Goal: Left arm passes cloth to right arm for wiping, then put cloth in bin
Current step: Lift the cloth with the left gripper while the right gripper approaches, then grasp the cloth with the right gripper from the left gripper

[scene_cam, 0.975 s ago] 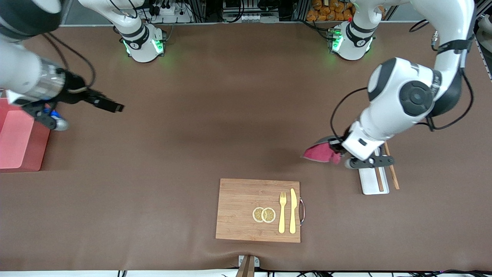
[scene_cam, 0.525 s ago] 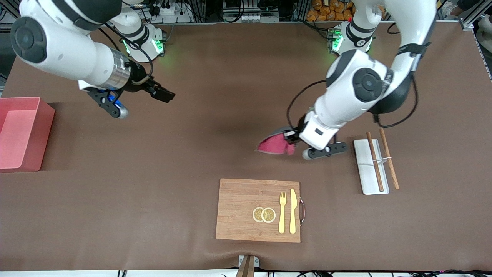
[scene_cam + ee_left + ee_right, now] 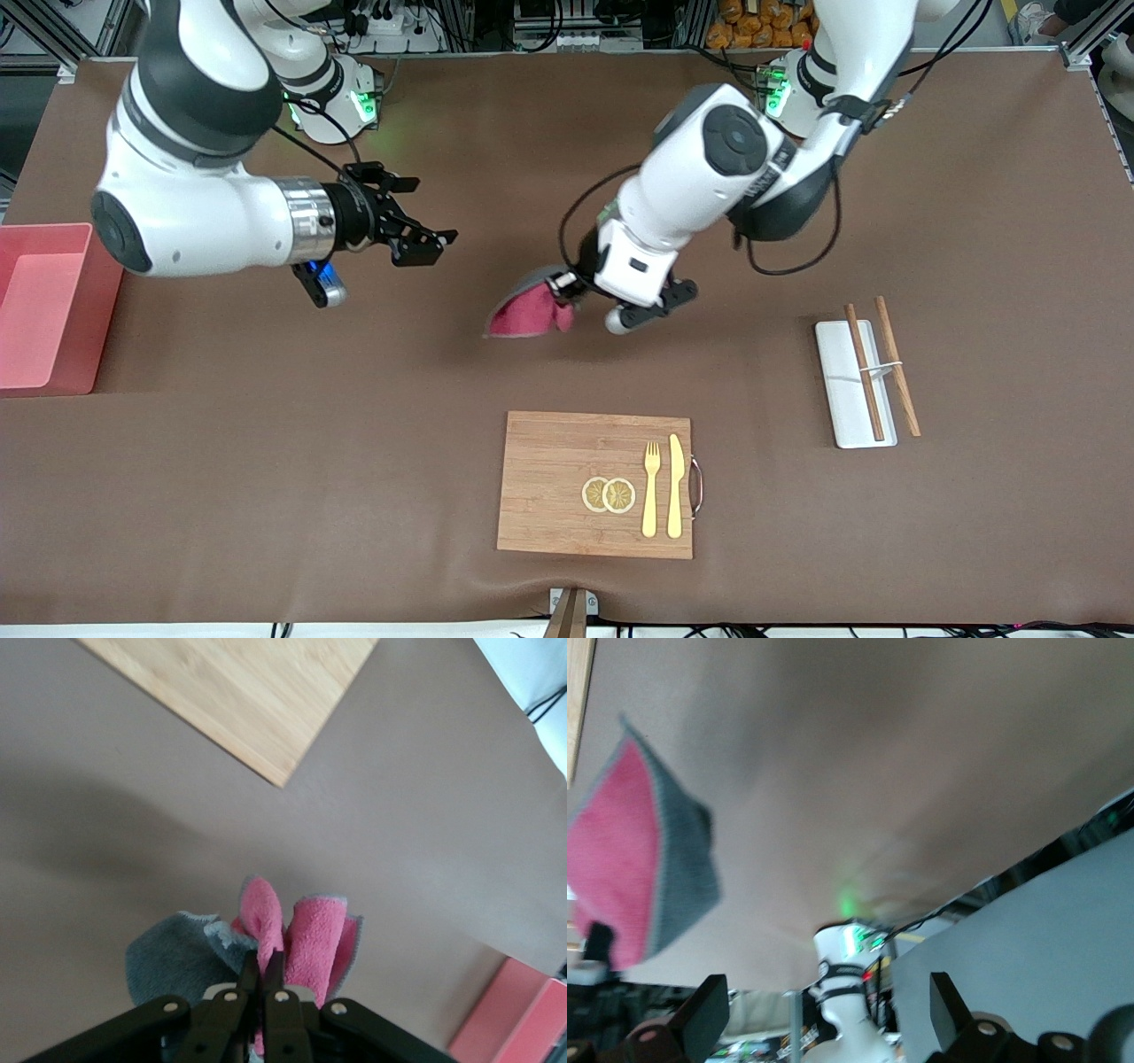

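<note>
I need to grab the cloth by its free hanging side (image 3: 504,315) with my right gripper next so it can wipe, as my left gripper stays shut on one edge.
The cloth (image 3: 523,315), pink on one face and grey on the other, hangs over the middle of the table. My left gripper (image 3: 564,296) is shut on its edge. In the left wrist view the closed fingertips (image 3: 262,964) pinch a pink fold of the cloth (image 3: 314,937), and the grey face droops beside them. My right gripper (image 3: 423,217) stands open in the air, pointing at the cloth with a gap between them. The right wrist view shows the cloth (image 3: 629,859) ahead of the spread gripper (image 3: 828,997). The pink bin (image 3: 93,346) sits at the right arm's end of the table.
A wooden board (image 3: 549,478) with a fork (image 3: 651,492), a knife (image 3: 675,487) and lemon slices (image 3: 609,494) lies nearer the front camera than the cloth. A white tray (image 3: 842,390) with chopsticks (image 3: 864,372) lies toward the left arm's end.
The left arm has carried the cloth from beside the white tray toward the table's middle. The right arm has swung from over the bin toward the cloth, its gripper still open.
</note>
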